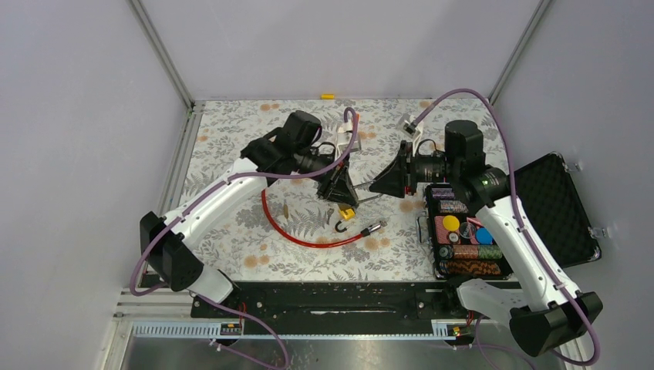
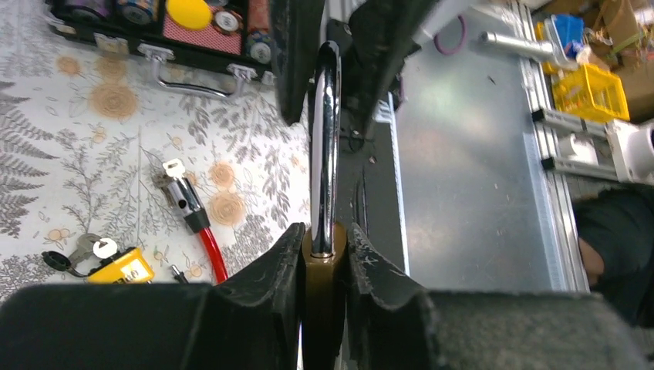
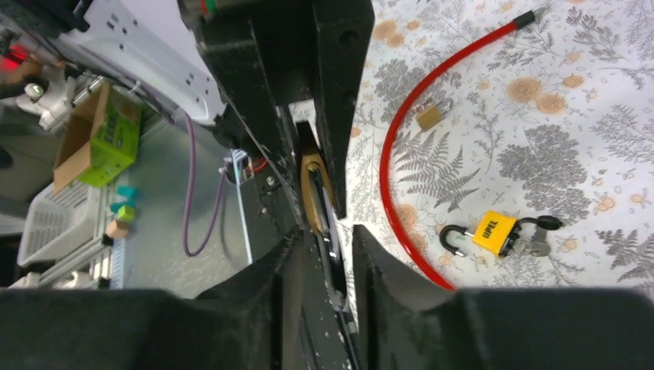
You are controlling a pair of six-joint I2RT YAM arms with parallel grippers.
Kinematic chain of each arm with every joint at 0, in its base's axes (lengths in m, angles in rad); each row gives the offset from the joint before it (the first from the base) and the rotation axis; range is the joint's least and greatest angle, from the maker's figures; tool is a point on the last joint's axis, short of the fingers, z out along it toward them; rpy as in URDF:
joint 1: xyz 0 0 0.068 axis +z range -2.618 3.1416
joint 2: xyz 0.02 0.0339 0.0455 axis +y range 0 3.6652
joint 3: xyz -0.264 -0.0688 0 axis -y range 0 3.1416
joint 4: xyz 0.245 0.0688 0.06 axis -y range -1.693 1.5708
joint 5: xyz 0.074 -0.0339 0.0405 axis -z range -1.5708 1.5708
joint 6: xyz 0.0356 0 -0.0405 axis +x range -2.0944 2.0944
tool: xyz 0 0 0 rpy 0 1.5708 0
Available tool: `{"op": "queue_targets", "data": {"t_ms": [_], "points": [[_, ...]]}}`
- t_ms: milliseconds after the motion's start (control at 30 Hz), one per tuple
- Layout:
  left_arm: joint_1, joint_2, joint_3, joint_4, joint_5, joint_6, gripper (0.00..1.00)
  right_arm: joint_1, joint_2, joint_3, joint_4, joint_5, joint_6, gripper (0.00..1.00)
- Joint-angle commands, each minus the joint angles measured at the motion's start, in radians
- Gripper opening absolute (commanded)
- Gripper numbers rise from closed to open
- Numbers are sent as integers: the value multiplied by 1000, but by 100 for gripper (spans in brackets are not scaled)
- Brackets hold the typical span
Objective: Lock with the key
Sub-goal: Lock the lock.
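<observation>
Next, my right gripper should move away from the brass padlock's silver shackle (image 1: 373,190) (image 3: 334,270) and go to the bottom of the padlock's body, which my left gripper keeps holding.
My left gripper (image 1: 345,196) (image 2: 324,247) is shut on the body of a brass padlock (image 2: 324,270), held above the table's middle. Its silver shackle (image 2: 325,139) points at my right gripper (image 1: 374,187) (image 3: 328,239). The right jaws stand a little apart on either side of the shackle, and background shows between one finger and the shackle. The padlock also shows in the right wrist view (image 3: 312,189). I see no key in this padlock. A yellow padlock (image 1: 346,213) (image 3: 493,231) with its shackle open lies on the table with keys (image 2: 96,248) in it.
A red cable (image 1: 301,235) curves across the floral table, its lock end (image 2: 185,202) near the yellow padlock. A small brass padlock (image 3: 433,114) lies by the cable. An open black case (image 1: 463,235) of poker chips stands at the right, its lid (image 1: 559,208) beyond.
</observation>
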Motion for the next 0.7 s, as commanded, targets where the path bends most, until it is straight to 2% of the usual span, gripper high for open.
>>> {"op": "queue_targets", "data": {"t_ms": [0, 33, 100, 233, 333, 400, 600, 667], "points": [[1, -73, -49, 310, -89, -189, 0, -3, -78, -49, 273, 74, 259, 52], [8, -94, -81, 399, -122, -270, 0, -3, -98, -72, 335, 107, 303, 66], [24, -134, -149, 577, -171, -419, 0, -3, -138, -132, 448, 175, 401, 82], [39, -210, -241, 861, -325, -628, 0, -3, -221, -250, 696, 325, 536, 97], [39, -255, -313, 1071, -427, -745, 0, -3, -263, -347, 850, 441, 598, 99], [39, -281, -358, 1195, -520, -810, 0, -3, -261, -399, 947, 465, 638, 99], [38, -319, -427, 1457, -684, -955, 0, 2, -163, -447, 1221, 346, 773, 87], [38, -317, -439, 1529, -713, -1006, 0, 15, -127, -435, 1300, 305, 803, 86]]}}
